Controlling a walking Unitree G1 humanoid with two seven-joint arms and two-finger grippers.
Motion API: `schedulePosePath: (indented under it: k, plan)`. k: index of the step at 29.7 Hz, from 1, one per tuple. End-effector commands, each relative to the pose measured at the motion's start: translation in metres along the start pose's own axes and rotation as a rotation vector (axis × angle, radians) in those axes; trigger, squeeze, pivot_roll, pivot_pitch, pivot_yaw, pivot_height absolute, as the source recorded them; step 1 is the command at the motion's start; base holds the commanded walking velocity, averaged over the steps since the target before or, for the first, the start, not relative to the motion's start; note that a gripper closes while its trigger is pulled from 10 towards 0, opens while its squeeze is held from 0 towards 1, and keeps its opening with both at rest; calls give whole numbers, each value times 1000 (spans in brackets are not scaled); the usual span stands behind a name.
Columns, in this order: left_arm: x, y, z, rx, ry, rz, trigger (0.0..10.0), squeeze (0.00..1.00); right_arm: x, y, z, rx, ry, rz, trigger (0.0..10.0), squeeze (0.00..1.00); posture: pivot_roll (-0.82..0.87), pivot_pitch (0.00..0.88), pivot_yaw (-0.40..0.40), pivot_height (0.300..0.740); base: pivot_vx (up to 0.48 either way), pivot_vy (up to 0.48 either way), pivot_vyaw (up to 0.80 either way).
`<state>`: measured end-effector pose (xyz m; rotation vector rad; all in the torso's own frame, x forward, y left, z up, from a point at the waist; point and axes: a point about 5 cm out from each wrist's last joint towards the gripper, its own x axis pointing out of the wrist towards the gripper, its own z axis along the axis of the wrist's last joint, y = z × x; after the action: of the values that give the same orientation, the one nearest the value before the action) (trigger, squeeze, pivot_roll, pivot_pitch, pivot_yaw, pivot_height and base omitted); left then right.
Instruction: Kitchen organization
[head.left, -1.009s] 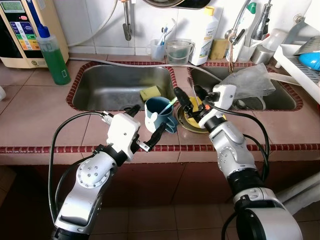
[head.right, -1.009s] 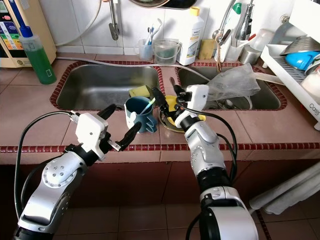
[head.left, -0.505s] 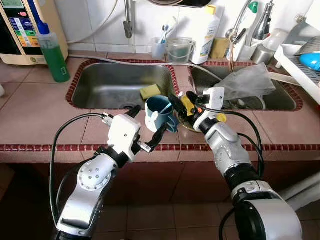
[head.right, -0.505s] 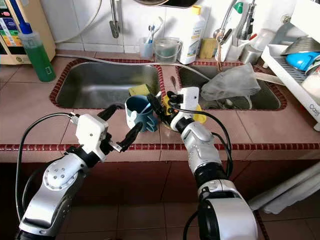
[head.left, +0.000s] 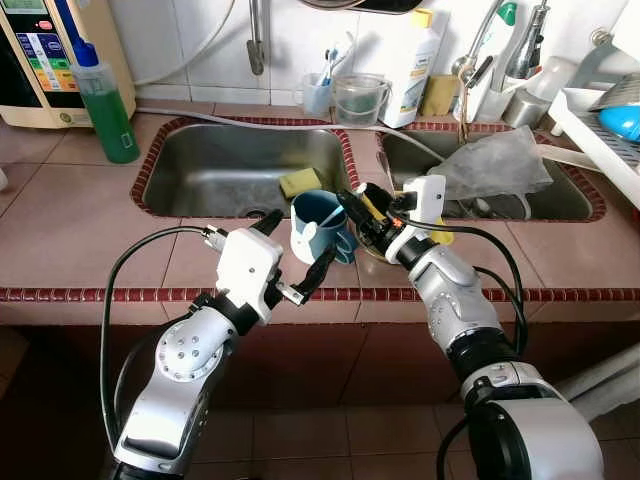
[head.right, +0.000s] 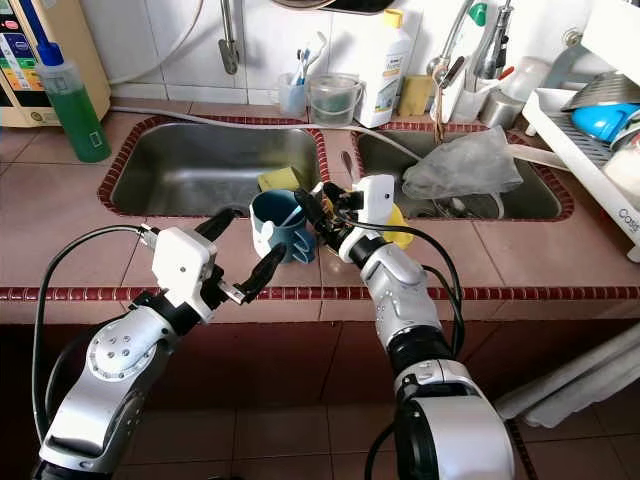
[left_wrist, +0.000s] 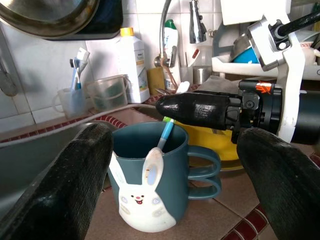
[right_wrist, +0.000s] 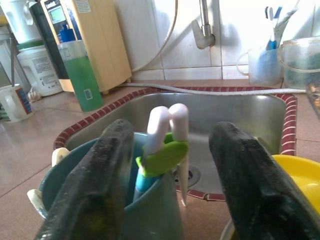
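Note:
The right gripper grabs the joined chopsticks by their upper part standing above the mug's rim next, since the mug's side closes around the lower end that is inside it.
A blue bunny mug (head.left: 318, 228) stands on the tiled counter between the two sinks. A pair of joined chopsticks with white upper ends and a green joint leans in it. My right gripper (head.left: 356, 204) is open at the mug's right rim, one finger on each side of the joined chopsticks without touching them. My left gripper (head.left: 294, 246) is open just in front of the mug, its fingers (left_wrist: 80, 175) spread wider than the mug. A yellow dish (left_wrist: 216, 145) lies to the right of the mug, under the right wrist.
The left sink (head.left: 200, 175) holds a yellow sponge (head.left: 300, 183). At the back stand a green soap bottle (head.left: 106, 105), a cup of toothbrushes (head.left: 317, 95), a clear jug (head.left: 358, 101) and a white bottle (head.left: 411, 68). A plastic bag (head.left: 500, 162) covers the right sink; a dish rack (head.left: 600, 120) is at far right.
My right gripper has moved left from over the yellow dish to the mug's rim and now straddles the joined chopsticks. The left gripper has stayed by the mug.

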<state>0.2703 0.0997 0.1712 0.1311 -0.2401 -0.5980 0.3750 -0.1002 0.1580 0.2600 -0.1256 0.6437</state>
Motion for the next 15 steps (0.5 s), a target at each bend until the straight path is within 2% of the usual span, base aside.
schedulePosePath:
  k: [1,15]
  plan:
    - [1,-4,4,6,-11,-11,10000,0,0,0,5,-15,-25,-1,0,0,14,55,-58,740,0,0,0]
    - [2,-6,4,4,-16,-22,10000,0,1,2,4,-15,-38,-2,0,0,17,42,-59,740,0,0,0]
